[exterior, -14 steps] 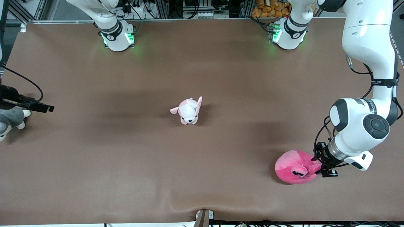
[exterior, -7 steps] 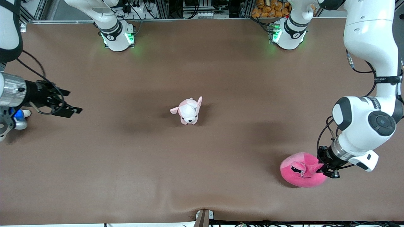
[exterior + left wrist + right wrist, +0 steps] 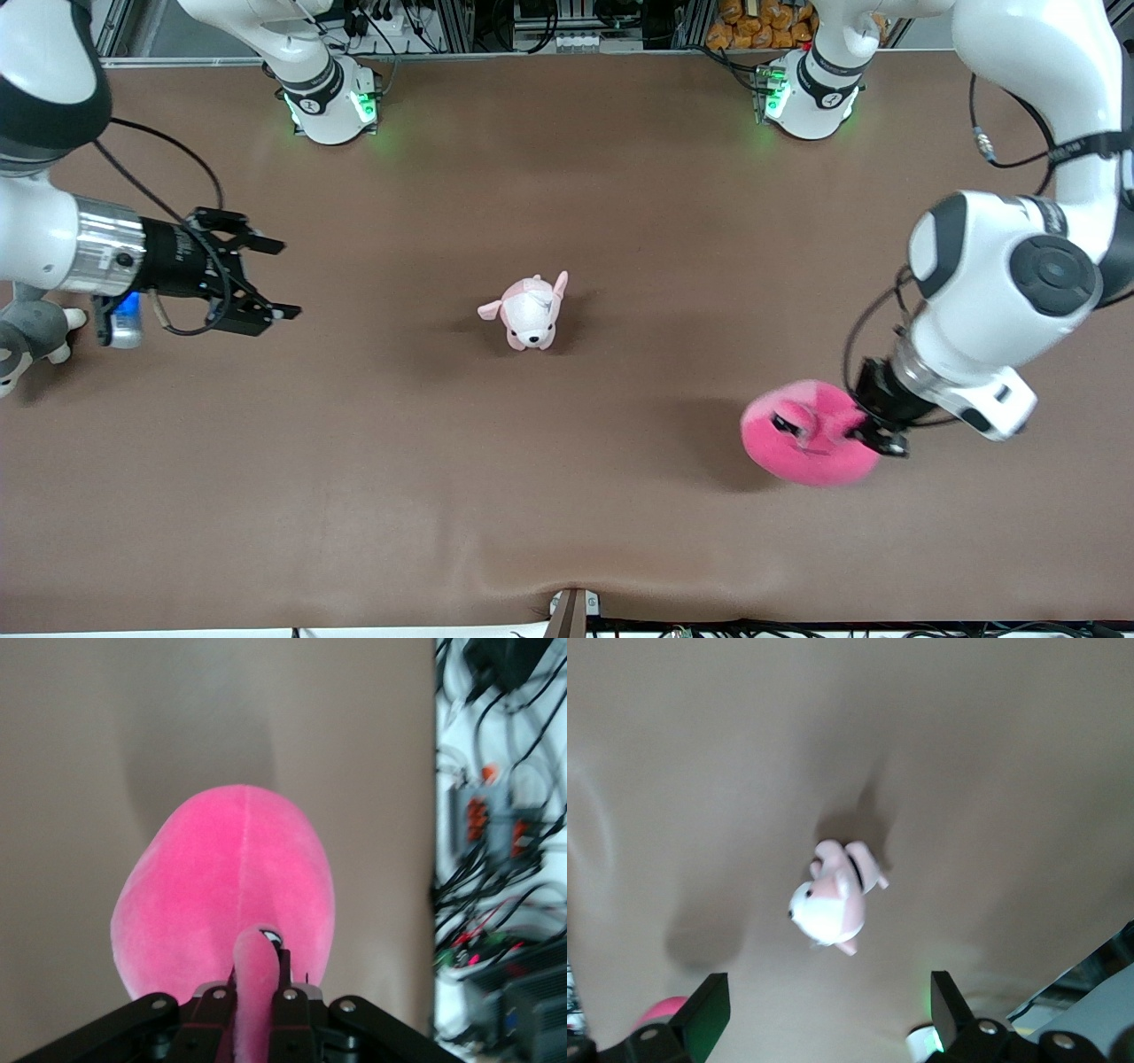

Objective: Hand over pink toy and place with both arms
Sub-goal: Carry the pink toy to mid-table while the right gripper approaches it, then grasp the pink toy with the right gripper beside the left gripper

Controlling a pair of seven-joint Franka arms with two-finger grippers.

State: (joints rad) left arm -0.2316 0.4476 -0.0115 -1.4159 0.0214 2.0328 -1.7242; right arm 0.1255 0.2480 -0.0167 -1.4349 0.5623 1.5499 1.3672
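The robot's right gripper should next grab the pink flap (image 3: pixel 799 413) beside the pink toy's black eye, to take the toy over from the left gripper.
The pink toy (image 3: pixel 802 434), a large hot-pink plush, hangs lifted off the table at the left arm's end, its shadow below it. My left gripper (image 3: pixel 873 434) is shut on a pink flap of it; the left wrist view shows the toy (image 3: pixel 230 895) with the flap pinched between the fingers (image 3: pixel 283 988). My right gripper (image 3: pixel 270 279) is open and empty, held in the air over the table at the right arm's end. In the right wrist view its two fingers (image 3: pixel 709 1014) stand wide apart, and a sliver of the pink toy (image 3: pixel 660 1010) shows.
A small pale pink-and-white puppy plush (image 3: pixel 529 312) stands at the table's middle, also in the right wrist view (image 3: pixel 831 902). A grey-and-white plush (image 3: pixel 27 332) sits at the edge under the right arm. The arm bases (image 3: pixel 328 97) stand along the back edge.
The left gripper has lifted the pink toy off the table and carried it toward the middle. The right arm has swung in from the table's edge toward the middle, its gripper open.
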